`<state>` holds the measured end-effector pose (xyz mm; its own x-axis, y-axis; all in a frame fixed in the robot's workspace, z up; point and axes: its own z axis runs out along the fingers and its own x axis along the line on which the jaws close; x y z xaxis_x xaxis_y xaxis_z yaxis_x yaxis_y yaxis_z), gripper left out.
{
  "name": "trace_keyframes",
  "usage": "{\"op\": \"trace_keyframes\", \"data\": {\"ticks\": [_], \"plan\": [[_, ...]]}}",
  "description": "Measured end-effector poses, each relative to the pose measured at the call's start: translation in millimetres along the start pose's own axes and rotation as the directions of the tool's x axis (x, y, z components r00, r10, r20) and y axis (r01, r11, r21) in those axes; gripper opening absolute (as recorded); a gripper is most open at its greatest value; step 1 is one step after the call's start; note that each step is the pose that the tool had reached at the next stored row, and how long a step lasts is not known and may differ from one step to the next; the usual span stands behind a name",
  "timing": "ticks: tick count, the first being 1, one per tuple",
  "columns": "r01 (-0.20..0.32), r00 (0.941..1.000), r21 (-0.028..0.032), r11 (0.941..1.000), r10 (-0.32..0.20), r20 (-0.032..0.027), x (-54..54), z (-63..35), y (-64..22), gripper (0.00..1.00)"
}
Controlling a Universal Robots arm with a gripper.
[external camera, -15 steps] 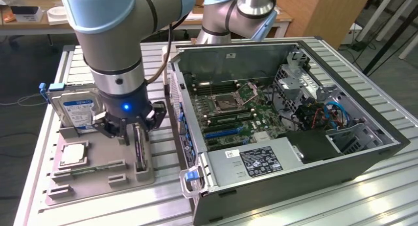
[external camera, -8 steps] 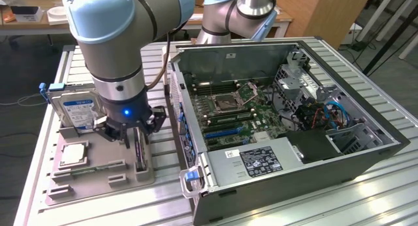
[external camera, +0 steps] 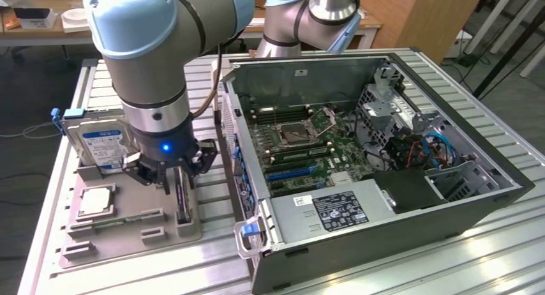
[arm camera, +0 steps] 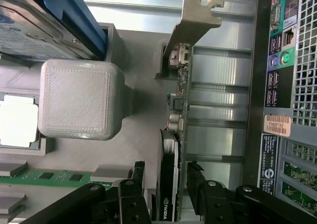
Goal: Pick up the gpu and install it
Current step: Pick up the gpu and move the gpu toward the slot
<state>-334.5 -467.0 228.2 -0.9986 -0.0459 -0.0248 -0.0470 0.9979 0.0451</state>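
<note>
My fingers around the near end of the GPU should close and catch it.
The gpu stands on its long edge in a slot of the grey holder tray, at the exterior view's left of the open computer case. My gripper is lowered over it. In the wrist view the gpu runs away from me as a thin dark card, with its silver end bracket at the far end. The gripper is open and straddles the card's near end. One black finger sits on each side of it, with a small gap showing at each.
The tray also holds a silver hard drive, a square chip and a green memory stick. A grey printed block rises beside the card. The case's motherboard lies exposed, and its rear panel is close by.
</note>
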Motion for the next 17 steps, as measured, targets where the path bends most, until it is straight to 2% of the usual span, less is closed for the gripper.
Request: {"op": "trace_keyframes", "data": {"ticks": [9, 10, 14, 15, 17], "plan": [[0.000, 1.0000, 0.0002, 1.0000, 0.000, -0.0003, 0.0, -0.2, -0.1, 0.46], [0.000, 1.0000, 0.0002, 1.0000, 0.000, -0.0003, 0.0, -0.2, -0.1, 0.39], [0.000, 1.0000, 0.0002, 1.0000, 0.000, -0.0003, 0.0, -0.2, -0.1, 0.37], [0.000, 1.0000, 0.0002, 1.0000, 0.000, -0.0002, 0.0, -0.1, -0.1, 0.31], [0.000, 1.0000, 0.0002, 1.0000, 0.000, -0.0002, 0.0, -0.1, -0.1, 0.31]]}}
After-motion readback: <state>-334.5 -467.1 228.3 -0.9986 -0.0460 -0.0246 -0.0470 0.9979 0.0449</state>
